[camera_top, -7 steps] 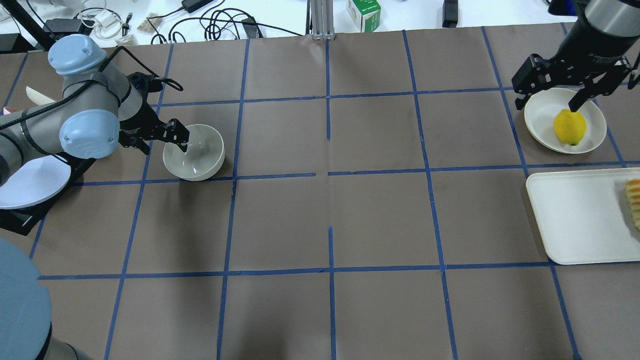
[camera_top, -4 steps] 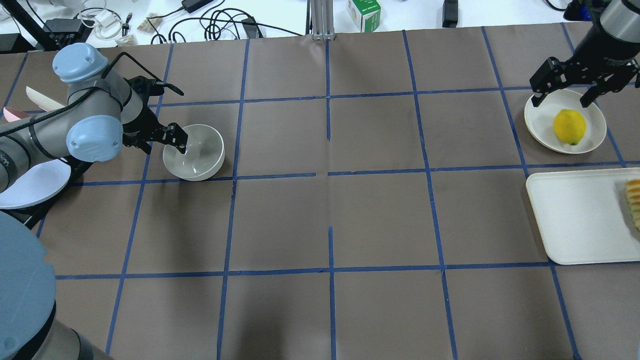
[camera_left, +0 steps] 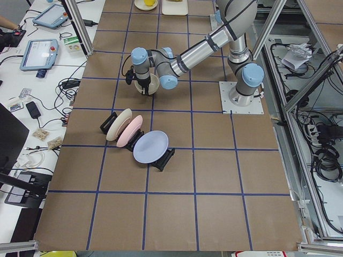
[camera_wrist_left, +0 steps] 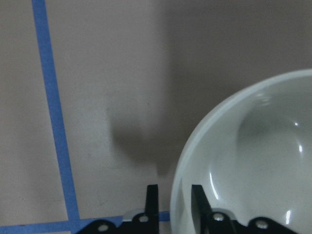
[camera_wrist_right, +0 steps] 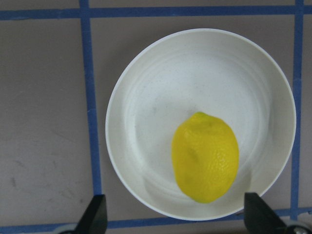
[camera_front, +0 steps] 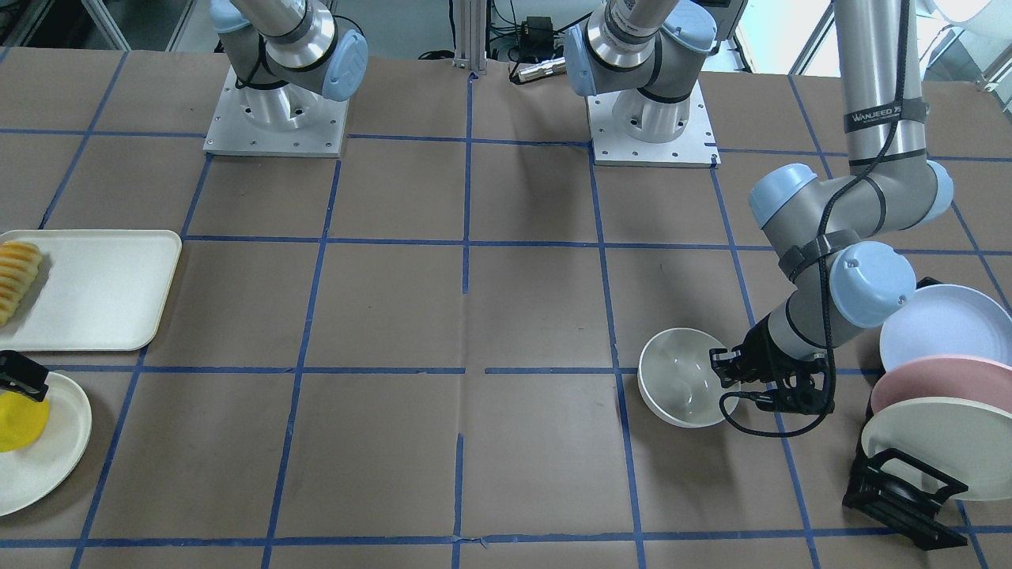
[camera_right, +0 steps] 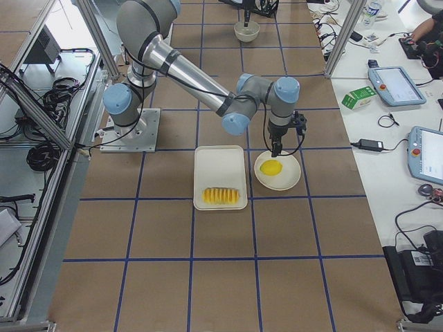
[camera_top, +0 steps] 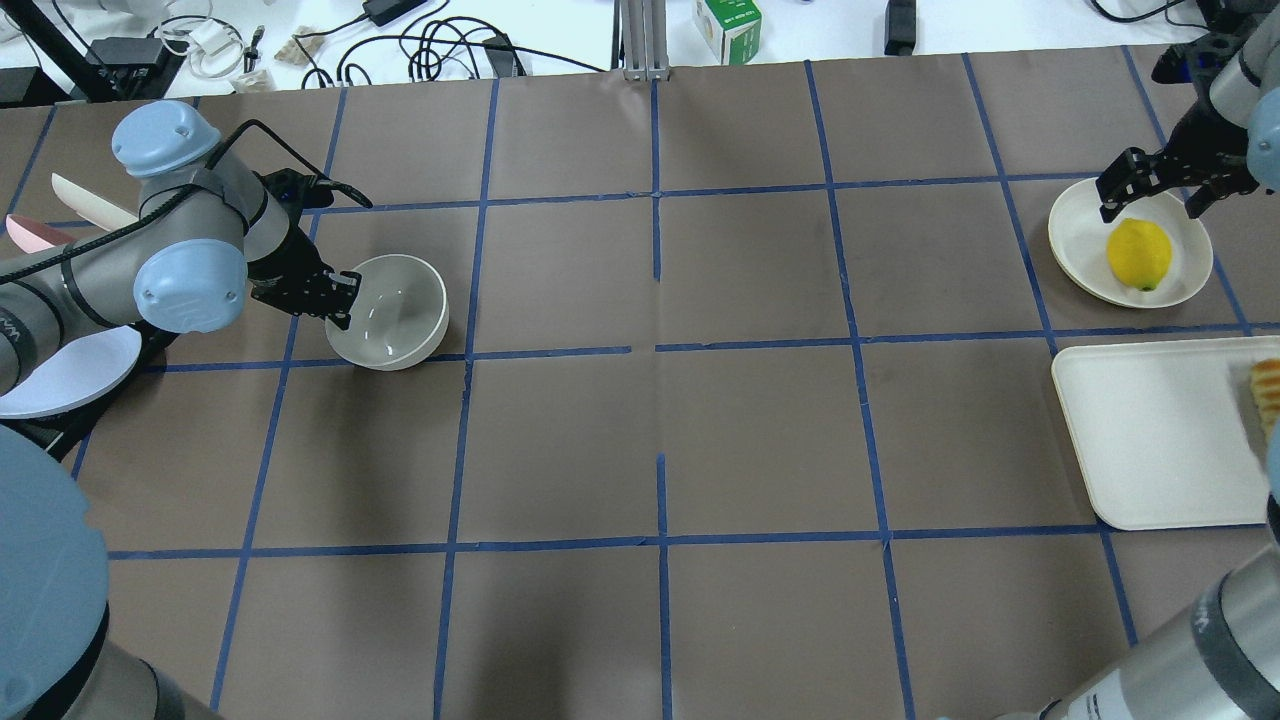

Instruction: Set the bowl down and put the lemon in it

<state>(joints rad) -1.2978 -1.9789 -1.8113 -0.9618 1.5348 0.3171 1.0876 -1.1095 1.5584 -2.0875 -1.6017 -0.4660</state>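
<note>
The lemon narrows to a sloping tip at its end, so the robot's right gripper should next grip the lemon across its facing long sides.
The cream-white bowl sits left of centre on the brown table and tilts a little. My left gripper is shut on its near-left rim. The left wrist view shows one finger outside the bowl and the other inside. The yellow lemon lies on a flat cream plate at the far right. My right gripper hangs open over the plate's far edge and is empty. In the right wrist view the lemon lies between the wide-spread fingertips.
A cream tray with a row of orange-yellow slices lies beside the lemon plate. A black rack with several upright plates stands just left of the bowl. Cables and a small box lie beyond the table's far edge.
My right gripper has come down toward the lemon plate, still open. My left gripper has come down and shut on the bowl's rim, and the bowl sits about where it was.
</note>
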